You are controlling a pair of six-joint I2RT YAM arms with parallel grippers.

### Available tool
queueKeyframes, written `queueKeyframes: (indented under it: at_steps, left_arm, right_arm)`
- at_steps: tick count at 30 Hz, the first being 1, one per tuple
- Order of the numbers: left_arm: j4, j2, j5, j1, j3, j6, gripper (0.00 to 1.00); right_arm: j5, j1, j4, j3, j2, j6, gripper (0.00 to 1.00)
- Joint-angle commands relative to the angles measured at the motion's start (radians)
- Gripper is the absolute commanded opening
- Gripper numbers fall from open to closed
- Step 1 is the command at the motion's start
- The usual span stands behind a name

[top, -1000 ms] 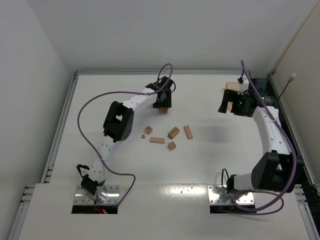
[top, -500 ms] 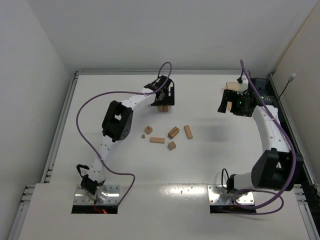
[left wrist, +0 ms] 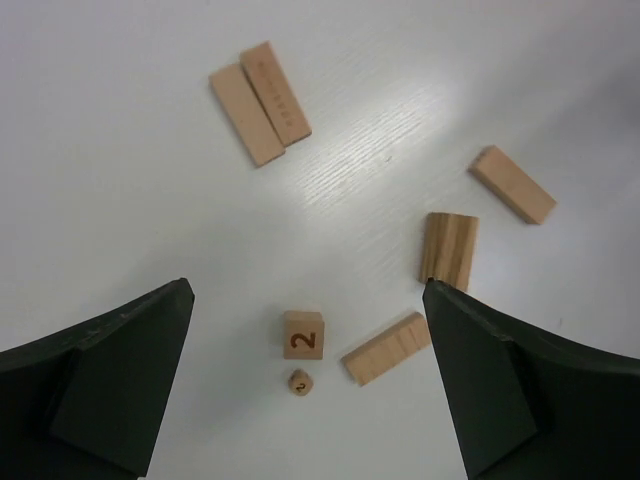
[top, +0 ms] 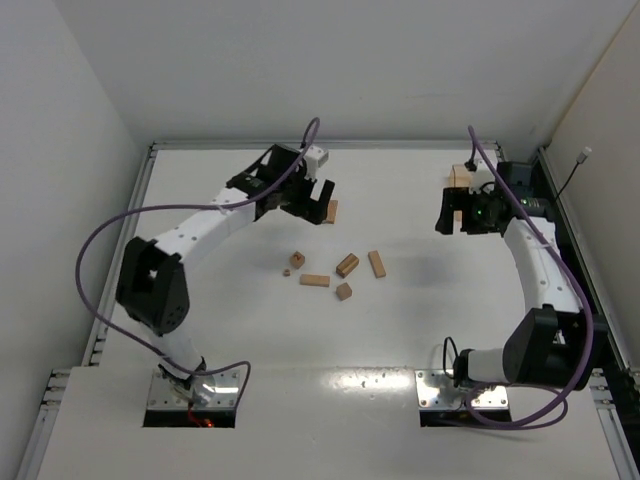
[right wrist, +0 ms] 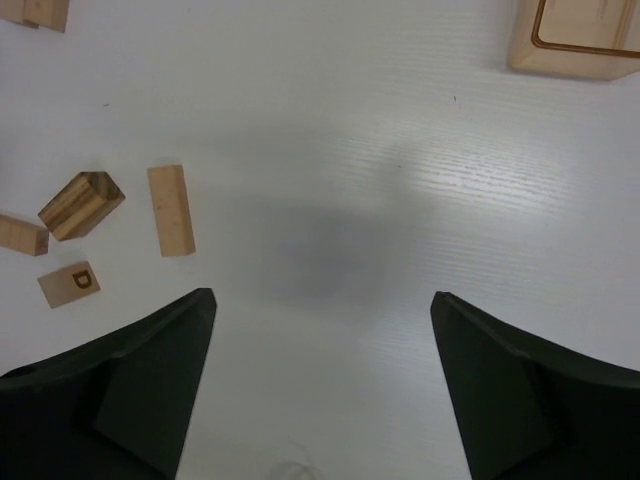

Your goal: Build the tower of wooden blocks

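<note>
The left gripper grabs the long sides of the bar beside the cube marked 2 next, leaving the bar's ends and bottom free to lay it flat.
The tower point(left wrist: 260, 100) is two light-tan bars lying flat side by side, also visible as the tower point(top: 330, 211) in the top view. My left gripper point(left wrist: 306, 290) hangs open above the table just left of it, left gripper point(top: 318, 203), holding nothing. Loose wood blocks lie mid-table: a cube marked 2 point(left wrist: 303, 334), a tiny die point(left wrist: 298, 382), a bar point(left wrist: 388, 348), a striped block point(left wrist: 449, 248) and another bar point(left wrist: 512, 184). My right gripper point(right wrist: 323, 295) is open and empty over bare table at the far right, right gripper point(top: 452, 212).
An open, hollow wooden box with a thin dark rim point(right wrist: 578, 40) lies by the right gripper, seen as a tan box point(top: 460, 177) from above. The same loose blocks point(top: 347, 265) sit between both arms. White walls enclose the table on the left, back and right.
My left gripper opened, let go of the bar at the tower and drew back up and to the left, its elbow swinging left. The right arm barely moved.
</note>
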Motion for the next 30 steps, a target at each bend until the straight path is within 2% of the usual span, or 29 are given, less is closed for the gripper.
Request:
queueKeyframes:
  at_steps: [1, 2, 3, 5, 6, 9, 12, 14, 17, 22, 26, 30]
  left_arm:
    - [-0.048, -0.107, 0.209, 0.024, -0.034, 0.243, 0.99]
    - [-0.079, -0.142, 0.252, 0.038, -0.053, 0.264, 0.99]
    - [-0.127, -0.151, 0.321, 0.038, -0.054, 0.377, 0.99]
    - [-0.184, -0.173, 0.362, 0.027, -0.086, 0.433, 0.99]
    - [-0.213, -0.182, 0.388, 0.018, -0.098, 0.527, 0.99]
    - [-0.306, -0.173, 0.427, -0.001, -0.121, 0.679, 0.99]
    - [-0.342, -0.146, 0.436, -0.011, -0.164, 0.770, 0.99]
    - [-0.342, -0.126, 0.419, -0.025, -0.178, 0.803, 0.99]
    - [-0.302, -0.101, 0.398, -0.053, -0.216, 0.803, 0.96]
    - [-0.222, -0.066, 0.364, -0.122, -0.267, 0.803, 0.93]
    - [-0.169, -0.030, 0.355, -0.143, -0.297, 0.803, 0.91]
    - [-0.118, -0.009, 0.346, -0.153, -0.307, 0.803, 0.90]
  right_arm:
    - [-0.043, 0.009, 0.023, -0.010, -0.032, -0.146, 0.92]
    - [-0.053, 0.018, 0.023, -0.010, -0.032, -0.165, 0.96]
    - [-0.062, 0.019, 0.009, -0.010, -0.032, -0.203, 0.97]
    - [-0.081, 0.019, 0.009, -0.019, -0.032, -0.226, 0.97]
    - [-0.090, 0.019, 0.009, -0.020, -0.032, -0.242, 0.95]
    - [-0.067, 0.043, -0.035, -0.003, 0.006, -0.295, 0.89]
    - [-0.015, 0.063, -0.110, 0.057, 0.031, -0.387, 0.89]
    - [-0.006, 0.063, -0.165, 0.077, 0.045, -0.421, 0.89]
    - [-0.006, 0.063, -0.202, 0.102, 0.054, -0.458, 1.00]
    - [-0.006, 0.063, -0.212, 0.089, 0.045, -0.490, 1.00]
    - [0.116, 0.063, -0.164, 0.080, 0.045, -0.354, 1.00]
    - [0.141, 0.063, -0.164, 0.089, 0.079, -0.314, 1.00]
